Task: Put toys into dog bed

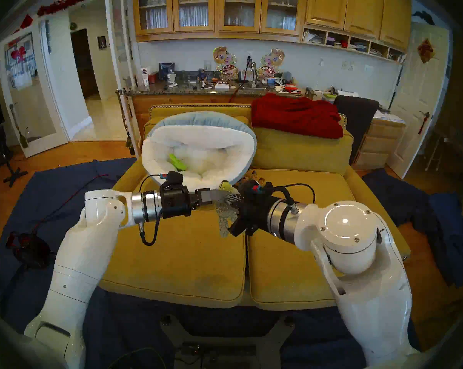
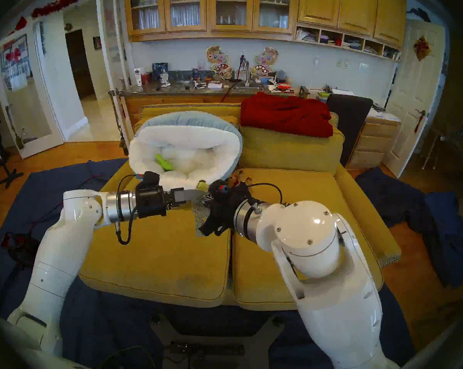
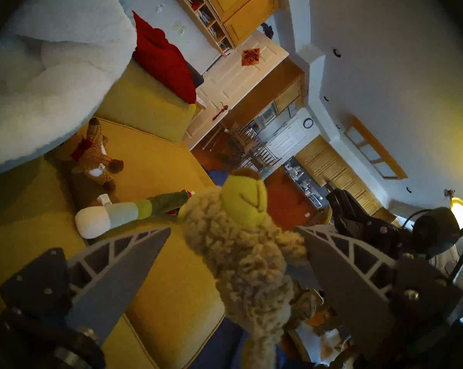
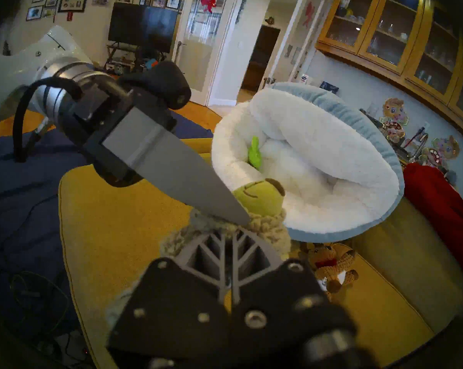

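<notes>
My left gripper next grabs the toy by its yellow-green head (image 1: pixel 225 186) (image 3: pixel 244 198), which sticks out free, as my right gripper stays shut around the woolly toy's body.
A woolly beige plush toy (image 3: pixel 241 254) with a yellow-green head hangs above the sofa seat, just in front of the dog bed. My right gripper (image 4: pixel 233 231) is shut on its body. My left gripper (image 3: pixel 233 228) is open, one finger on each side of the same toy. The round dog bed (image 1: pixel 198 120), white fleece inside and pale blue outside, leans tilted against the sofa back. A bright green cactus (image 1: pixel 177 162) lies inside it. A white-blue-green tube (image 3: pixel 118 214) and a brown knitted animal (image 3: pixel 97 158) lie on the seat beside the bed's right edge.
Both arms reach in over the mustard-yellow sofa cushions (image 1: pixel 177 259). A red blanket (image 1: pixel 297 115) is draped over the sofa back at the right. Dark blue cloth (image 1: pixel 52 200) covers the floor around the sofa, and a cluttered counter (image 1: pixel 211 89) runs behind it.
</notes>
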You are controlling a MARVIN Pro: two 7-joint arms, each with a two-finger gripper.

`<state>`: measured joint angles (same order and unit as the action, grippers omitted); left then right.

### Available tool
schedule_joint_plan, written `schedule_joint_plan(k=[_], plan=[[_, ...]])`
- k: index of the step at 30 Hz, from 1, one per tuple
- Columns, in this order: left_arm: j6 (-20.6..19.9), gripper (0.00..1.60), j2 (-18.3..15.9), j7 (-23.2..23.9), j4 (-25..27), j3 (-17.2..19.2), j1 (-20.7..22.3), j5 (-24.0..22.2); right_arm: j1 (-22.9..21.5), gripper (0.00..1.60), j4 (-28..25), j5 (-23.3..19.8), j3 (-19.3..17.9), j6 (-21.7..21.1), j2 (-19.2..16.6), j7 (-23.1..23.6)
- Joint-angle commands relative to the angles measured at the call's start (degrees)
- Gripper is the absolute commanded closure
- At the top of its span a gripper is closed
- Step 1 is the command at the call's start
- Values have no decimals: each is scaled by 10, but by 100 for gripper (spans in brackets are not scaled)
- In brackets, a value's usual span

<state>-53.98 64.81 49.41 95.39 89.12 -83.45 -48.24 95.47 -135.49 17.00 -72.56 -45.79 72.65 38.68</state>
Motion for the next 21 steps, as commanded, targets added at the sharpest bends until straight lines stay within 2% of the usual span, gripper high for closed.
schedule_joint_plan(k=[1, 4, 6, 7, 13, 16, 17, 19, 21], plan=[[5, 0, 8, 7, 1, -2, 18, -5, -9, 160, -20, -1, 1, 5, 4, -1], [4, 3, 13, 7, -3, -1, 19, -9, -9, 160, -19, -2, 1, 6, 5, 0], [1, 11, 17, 6, -4, -1, 22, -11, -8, 160, -18, -7, -2, 7, 8, 2], [0, 21, 18, 6, -4, -1, 22, -11, -8, 160, -18, -7, -2, 8, 8, 2], [-5, 34, 27, 3, -3, 0, 27, -15, -9, 160, -18, -13, -1, 9, 10, 5], [-6, 48, 32, 2, -4, 1, 29, -16, -9, 160, -17, -17, -2, 9, 11, 5], [-9, 58, 36, 1, -6, 2, 30, -18, -9, 160, -17, -19, -3, 9, 11, 6], [-9, 61, 38, 1, -7, 2, 31, -19, -9, 160, -17, -21, -4, 9, 12, 6], [-10, 72, 41, 0, -9, 2, 33, -20, -9, 160, -18, -23, -5, 9, 13, 7]])
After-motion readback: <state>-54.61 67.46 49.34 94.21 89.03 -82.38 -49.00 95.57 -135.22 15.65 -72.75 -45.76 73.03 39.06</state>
